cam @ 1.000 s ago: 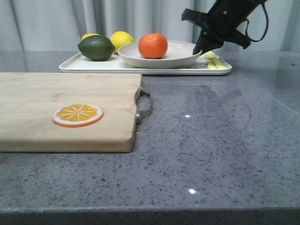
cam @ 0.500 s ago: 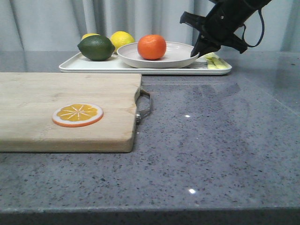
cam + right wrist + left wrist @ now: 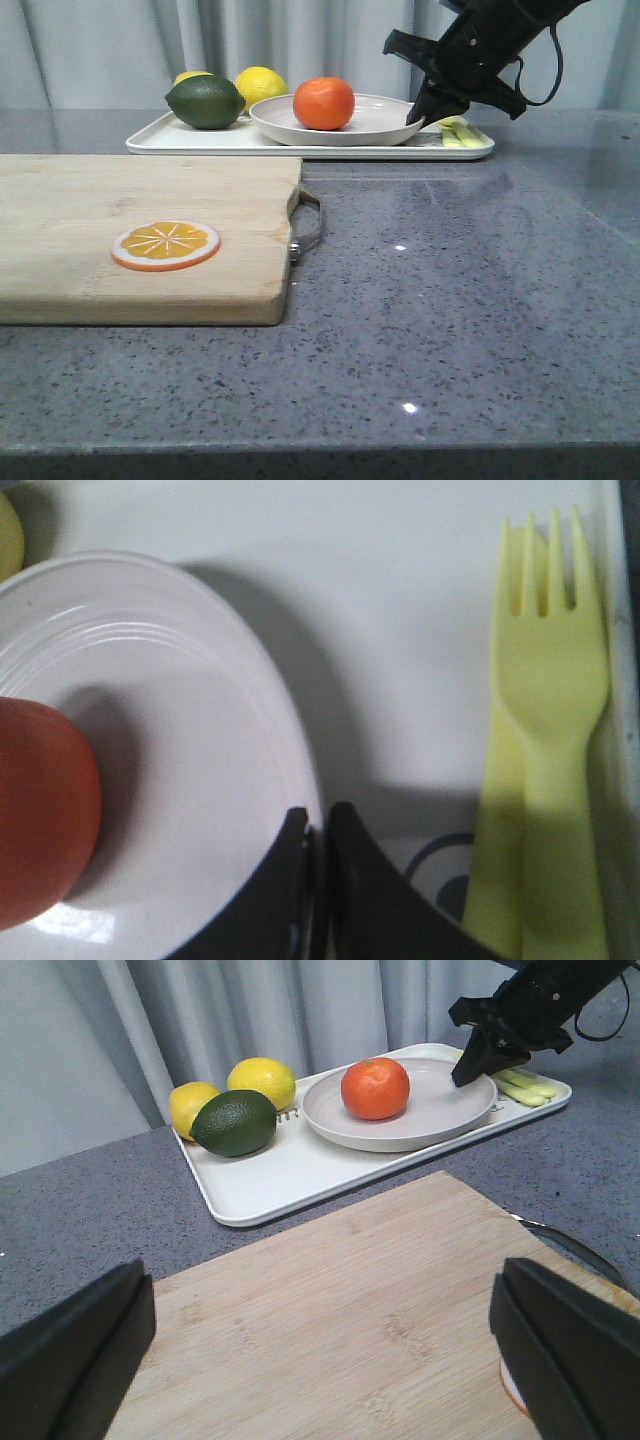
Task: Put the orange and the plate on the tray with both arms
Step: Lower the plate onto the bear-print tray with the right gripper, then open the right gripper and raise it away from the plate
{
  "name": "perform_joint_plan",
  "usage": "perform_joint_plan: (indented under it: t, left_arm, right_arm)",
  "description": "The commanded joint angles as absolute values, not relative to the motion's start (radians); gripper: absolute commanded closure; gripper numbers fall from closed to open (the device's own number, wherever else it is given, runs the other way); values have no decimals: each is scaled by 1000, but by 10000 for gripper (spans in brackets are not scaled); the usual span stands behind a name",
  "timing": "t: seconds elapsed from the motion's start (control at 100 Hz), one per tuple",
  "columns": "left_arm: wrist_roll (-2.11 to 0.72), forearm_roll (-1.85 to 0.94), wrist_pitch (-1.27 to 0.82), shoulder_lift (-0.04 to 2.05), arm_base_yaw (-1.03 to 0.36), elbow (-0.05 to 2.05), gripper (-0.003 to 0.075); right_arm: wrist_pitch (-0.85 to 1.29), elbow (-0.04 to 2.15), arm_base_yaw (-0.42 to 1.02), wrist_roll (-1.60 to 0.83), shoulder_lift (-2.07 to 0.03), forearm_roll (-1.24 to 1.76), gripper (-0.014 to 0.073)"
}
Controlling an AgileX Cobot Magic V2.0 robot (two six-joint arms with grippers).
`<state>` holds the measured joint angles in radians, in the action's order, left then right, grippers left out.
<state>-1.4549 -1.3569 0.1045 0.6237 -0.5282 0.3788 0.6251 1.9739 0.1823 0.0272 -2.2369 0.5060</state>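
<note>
The plate would stay on the white tray (image 3: 200, 140), because its base rests there inside the tray's edges. My right gripper should open now.
The orange (image 3: 324, 102) sits in the off-white plate (image 3: 375, 127), which rests on the white tray (image 3: 200, 140) at the back of the table. My right gripper (image 3: 418, 117) is shut on the plate's right rim; in the right wrist view its jaws (image 3: 318, 825) pinch the rim (image 3: 290, 730), with the orange (image 3: 40, 820) at the edge. The left wrist view shows the orange (image 3: 375, 1088), plate (image 3: 440, 1120) and tray (image 3: 290, 1175) far ahead. My left gripper (image 3: 325, 1350) is open and empty over the wooden cutting board (image 3: 350, 1310); it is out of the front view.
A dark green avocado (image 3: 205, 101) and two lemons (image 3: 260, 83) lie on the tray's left part. A yellow plastic fork (image 3: 550, 680) lies on its right end. The cutting board (image 3: 140, 235) holds an orange slice disc (image 3: 165, 244).
The right gripper and the plate's right rim have shifted slightly left and settled lower onto the tray. The orange moved a little left with the plate.
</note>
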Motion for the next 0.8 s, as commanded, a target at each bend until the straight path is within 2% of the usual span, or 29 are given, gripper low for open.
perform_joint_plan:
  t: [0.0, 0.32, 0.46, 0.65, 0.79]
  left_arm:
    - [-1451, -1356, 125, 625, -527, 407, 67]
    - [-1451, -1356, 125, 625, -527, 407, 67]
    - [-1451, -1356, 125, 625, -527, 407, 67]
    - [-1451, -1356, 125, 625, -527, 407, 67]
    - [-1451, -1356, 125, 625, -527, 407, 67]
  right_arm:
    - [591, 2010, 177, 21, -2173, 533, 652]
    - [591, 2010, 177, 21, -2173, 533, 638]
    - [588, 2010, 177, 21, -2173, 533, 553]
    - [586, 2010, 177, 21, -2170, 533, 384]
    - [581, 2010, 173, 21, -2148, 533, 334]
